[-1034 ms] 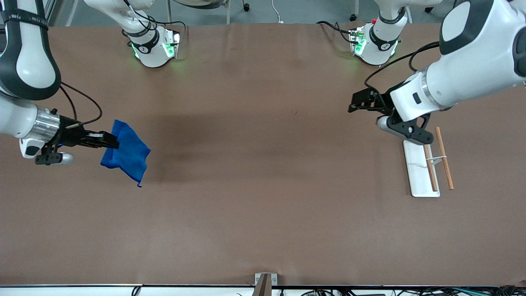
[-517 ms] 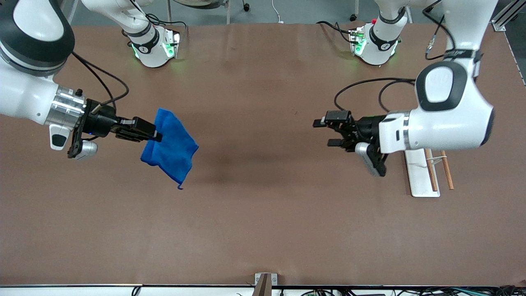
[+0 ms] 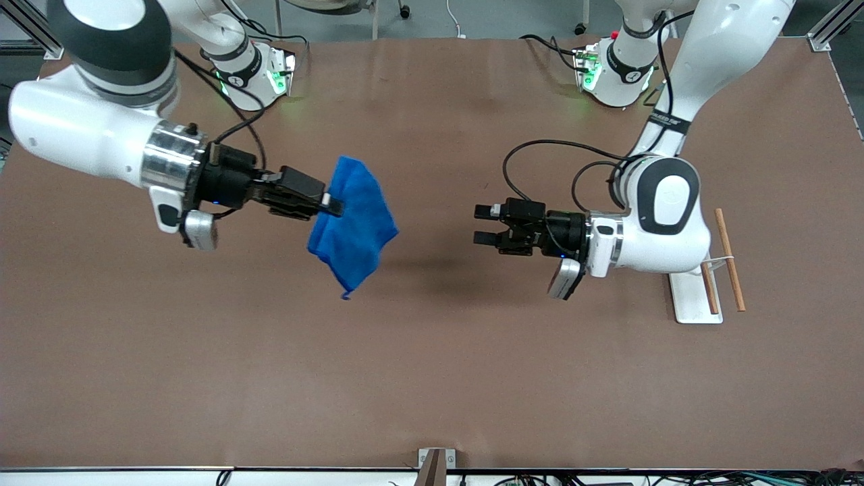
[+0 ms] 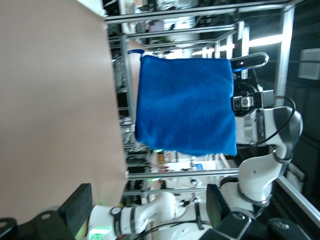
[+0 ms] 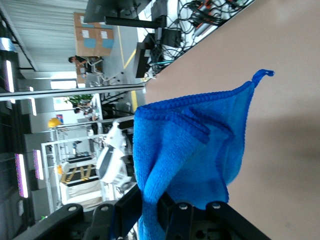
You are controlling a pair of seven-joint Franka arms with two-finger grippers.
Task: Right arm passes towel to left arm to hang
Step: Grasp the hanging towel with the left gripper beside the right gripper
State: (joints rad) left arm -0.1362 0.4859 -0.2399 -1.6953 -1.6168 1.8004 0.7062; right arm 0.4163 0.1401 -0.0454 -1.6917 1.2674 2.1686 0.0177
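My left gripper is going to hang the blue towel on the wooden rods, so it will next grab the towel by its free edge.
The blue towel hangs in the air over the middle of the table, pinched at one edge by my right gripper, which is shut on it. Its loop tag dangles at the lowest corner. In the right wrist view the towel bunches between the jaws of the right gripper. My left gripper is open and empty, level with the towel and pointing at it with a gap between them. In the left wrist view the towel hangs flat ahead of the open left gripper.
A white flat tray with two wooden rods lies on the brown table at the left arm's end, partly under the left arm. A small bracket stands at the table edge nearest the front camera.
The right arm carried the towel from its own end toward the table's middle. The left gripper swung away from the tray toward the towel and turned to face it.
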